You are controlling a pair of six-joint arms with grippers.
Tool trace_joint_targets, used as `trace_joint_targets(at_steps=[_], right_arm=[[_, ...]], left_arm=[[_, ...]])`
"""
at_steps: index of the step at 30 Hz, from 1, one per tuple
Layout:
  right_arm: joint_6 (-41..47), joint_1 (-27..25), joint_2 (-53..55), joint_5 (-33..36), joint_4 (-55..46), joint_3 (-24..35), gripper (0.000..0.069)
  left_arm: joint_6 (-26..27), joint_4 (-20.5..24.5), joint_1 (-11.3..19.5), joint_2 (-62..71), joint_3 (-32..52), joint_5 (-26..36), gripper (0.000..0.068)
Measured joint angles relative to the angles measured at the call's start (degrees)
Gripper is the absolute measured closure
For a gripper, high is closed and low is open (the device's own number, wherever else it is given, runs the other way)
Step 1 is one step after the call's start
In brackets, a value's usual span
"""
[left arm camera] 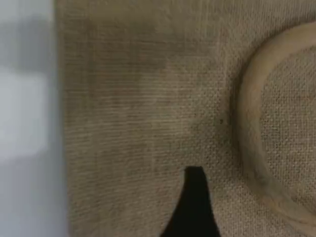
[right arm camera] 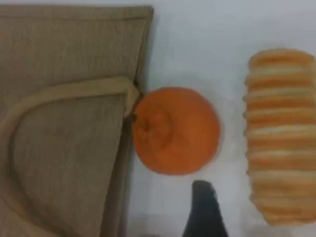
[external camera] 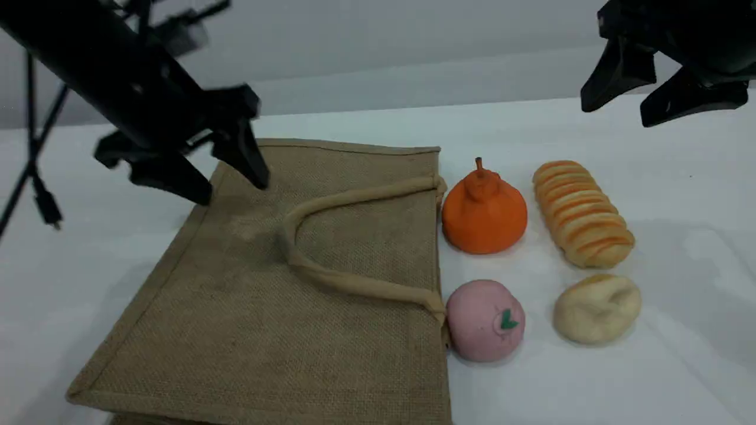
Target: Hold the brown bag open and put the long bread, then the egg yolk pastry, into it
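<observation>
My left gripper will next pinch the bag by its raised handle loop (external camera: 288,236), because the bag's cloth (external camera: 234,304) is lying flat on the tabletop.
The brown bag (external camera: 283,295) lies flat on the table with its mouth to the right, and one beige handle (external camera: 331,203) loops across its top face. My left gripper (external camera: 233,190) hovers open over the bag's far left corner with nothing between its fingers. In the left wrist view, its fingertip (left arm camera: 195,207) is above the weave (left arm camera: 138,123) beside the handle (left arm camera: 249,128). The striped long bread (external camera: 582,212) lies at the right, and the egg yolk pastry (external camera: 596,307) sits in front of it. High at the far right, my right gripper (external camera: 617,113) is open and empty. Its fingertip (right arm camera: 205,212) shows between the orange fruit and the long bread (right arm camera: 281,133).
An orange stemmed fruit (external camera: 484,212) sits against the bag's mouth at the back. A pink ball with a green mark (external camera: 484,319) sits against the mouth at the front. The white table (external camera: 679,366) runs on to the right. Cables hang from my left arm at the far left.
</observation>
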Motion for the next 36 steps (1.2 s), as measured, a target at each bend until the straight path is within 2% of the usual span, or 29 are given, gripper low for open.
trace_joint_targets(at_steps=[16,19,26,28,31,36], right_arm=[[0.2,0.0,-0.1,0.0,0.0,0.0,0.0255],[0.1,0.0,-0.1,0.0,0.0,0.0,0.0255],[0.1,0.0,-0.1,0.0,0.1,0.0,0.0255],[0.1,0.0,-0.1,0.0,0.1,0.0,0.0255],[0.1,0.0,-0.1,-0.1,0.1,0.0,0.0255],[0.1,0.0,-0.1,-0.7,0.1,0.0,0.0255]], left_arm=[[-2.8,0.5,-3.8,11.7,-7.9,1.0,0.0146],[-4.8,2.9,-4.5,12.8,-9.0,0.6,0.0146],[-15.1,13.8,-5.5,14.6,-11.0,1.2,0.0157],[-16.5,15.4,-5.8,14.6,-11.0,0.9,0.0170],[-16.5,15.1,-6.1,14.6,-11.0,0.2,0.0202],[-16.5,14.7,-6.4,14.6,-11.0,0.2,0.0325]])
